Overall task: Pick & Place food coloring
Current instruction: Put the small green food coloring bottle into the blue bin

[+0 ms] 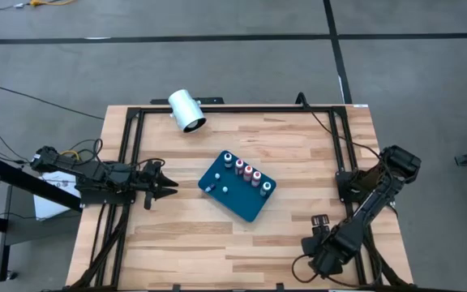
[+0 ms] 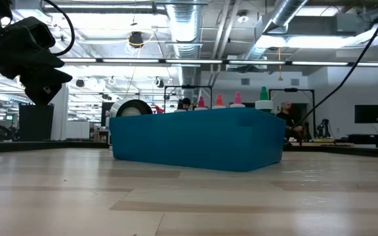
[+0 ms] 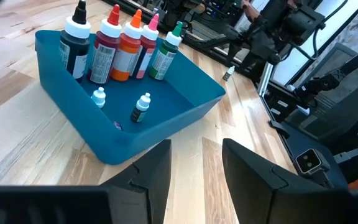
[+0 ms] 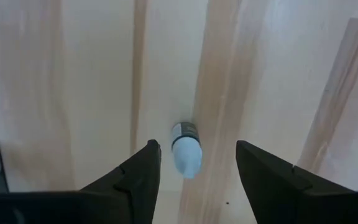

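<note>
The right gripper grabs the tiny bottle's white cap (image 4: pixel 188 157) next, to place it in the teal tray.
A teal tray (image 1: pixel 237 185) sits mid-table. Several food coloring bottles (image 3: pixel 126 46) stand in a row along its far wall, with dark, red, orange, pink and green tops. Two tiny bottles (image 3: pixel 140 107) stand on its floor. My left gripper (image 3: pixel 194 162) is open and empty, level, just left of the tray (image 3: pixel 166 118); it also shows in the high view (image 1: pixel 167 185). My right gripper (image 4: pixel 197 148) is open, pointing down over one tiny bottle (image 4: pixel 186 148) that stands upright on the wood at the near right. The fingers stand on either side of it, apart from it.
A big white cylinder (image 1: pixel 186 111) lies on its side at the table's far edge, left of centre. A black frame (image 1: pixel 128 162) runs along the table's left, far and right sides. Bare wood (image 1: pixel 217 243) lies between the tray and the near edge.
</note>
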Available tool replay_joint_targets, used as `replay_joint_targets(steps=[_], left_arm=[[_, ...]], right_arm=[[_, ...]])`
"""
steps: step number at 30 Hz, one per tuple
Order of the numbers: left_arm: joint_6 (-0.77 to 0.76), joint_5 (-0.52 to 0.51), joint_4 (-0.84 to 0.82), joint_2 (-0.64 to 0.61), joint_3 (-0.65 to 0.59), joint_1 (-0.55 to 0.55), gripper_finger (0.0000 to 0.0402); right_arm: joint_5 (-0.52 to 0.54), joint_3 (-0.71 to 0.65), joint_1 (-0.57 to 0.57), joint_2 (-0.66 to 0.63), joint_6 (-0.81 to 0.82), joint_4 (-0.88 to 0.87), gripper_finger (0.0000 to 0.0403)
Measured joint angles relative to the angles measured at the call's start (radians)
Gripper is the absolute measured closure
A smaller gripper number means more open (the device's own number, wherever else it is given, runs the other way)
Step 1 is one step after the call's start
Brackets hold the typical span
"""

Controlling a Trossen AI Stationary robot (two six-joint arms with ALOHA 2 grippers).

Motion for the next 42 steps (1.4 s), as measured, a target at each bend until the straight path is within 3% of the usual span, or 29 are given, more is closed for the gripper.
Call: replay_joint_targets(steps=[19,42], left_arm=[[-0.006,0.024,-0.002,0.0,0.0,0.0,0.0267],[-0.005,0.025,-0.001,0.0,0.0,0.0,0.0267]], right_arm=[[-0.003,-0.052,0.015,-0.001,0.061,0.092,0.022],[-0.028,-0.073,0.013,-0.001,0.086,0.11,0.0329]])
